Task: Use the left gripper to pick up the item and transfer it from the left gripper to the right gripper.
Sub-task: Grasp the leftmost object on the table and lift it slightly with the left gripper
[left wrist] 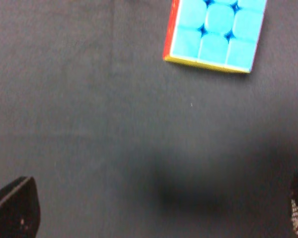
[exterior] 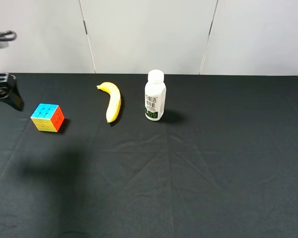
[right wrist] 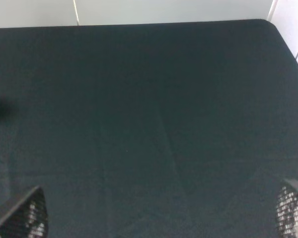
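Note:
The left gripper picks up the puzzle cube by its orange and red sides next, so its yellow side (exterior: 43, 124) stays free for the handover.
The puzzle cube (exterior: 47, 117) sits on the black tablecloth at the left, light blue face up, with orange and red sides showing. My left gripper (exterior: 10, 94) is at the far left edge, above and to the left of the cube, apart from it. In the left wrist view the cube (left wrist: 216, 32) lies ahead of the gripper (left wrist: 156, 213), whose fingertips (left wrist: 15, 213) stand wide apart with nothing between them. My right gripper (right wrist: 157, 213) is open and empty over bare cloth; it is out of the exterior high view.
A yellow banana (exterior: 111, 100) lies right of the cube. A white bottle (exterior: 155, 95) stands upright right of the banana. The black cloth (exterior: 213, 163) covers the table up to a white wall at the back.

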Robot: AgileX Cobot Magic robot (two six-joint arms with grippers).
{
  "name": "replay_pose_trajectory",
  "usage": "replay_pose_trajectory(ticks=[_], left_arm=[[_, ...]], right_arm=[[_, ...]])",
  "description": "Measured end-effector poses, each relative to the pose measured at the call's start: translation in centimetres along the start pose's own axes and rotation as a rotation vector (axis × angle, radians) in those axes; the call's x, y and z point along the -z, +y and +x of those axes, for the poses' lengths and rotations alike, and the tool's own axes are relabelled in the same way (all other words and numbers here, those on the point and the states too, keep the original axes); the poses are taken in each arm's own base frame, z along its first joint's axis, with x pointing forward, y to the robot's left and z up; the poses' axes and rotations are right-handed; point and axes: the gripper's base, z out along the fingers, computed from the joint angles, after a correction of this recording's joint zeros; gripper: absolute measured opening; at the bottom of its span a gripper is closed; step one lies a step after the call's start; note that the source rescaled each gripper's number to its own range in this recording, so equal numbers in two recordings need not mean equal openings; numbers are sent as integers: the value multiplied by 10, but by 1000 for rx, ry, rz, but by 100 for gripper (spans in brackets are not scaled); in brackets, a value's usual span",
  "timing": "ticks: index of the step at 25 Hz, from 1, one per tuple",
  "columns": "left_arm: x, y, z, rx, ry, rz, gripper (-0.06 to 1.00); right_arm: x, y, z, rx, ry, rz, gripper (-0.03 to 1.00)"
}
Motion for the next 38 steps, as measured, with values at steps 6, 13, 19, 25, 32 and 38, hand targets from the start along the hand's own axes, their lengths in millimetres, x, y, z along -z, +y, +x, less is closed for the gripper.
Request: replay_pose_trajectory(ticks=[6,13,19,25,32,38], left_arm=[[-31,-4,-23,-11,38,1,100],[-61,-11,-46,-29,94,13,100],[-90,-27,-59,-82,146,12,100],[-116,-41,-66,-137,184,2,100],[-136,-51,-67,-169,201,-8,100],[-143,-51,-66,-156,207,-11,94]], right_arm=[[0,0,0,0,0,0,100],[0,0,0,0,0,0,100],[0,0,0,0,0,0,100],[0,0,0,0,0,0,100],[0,0,0,0,0,0,100],[0,0,0,0,0,0,100]])
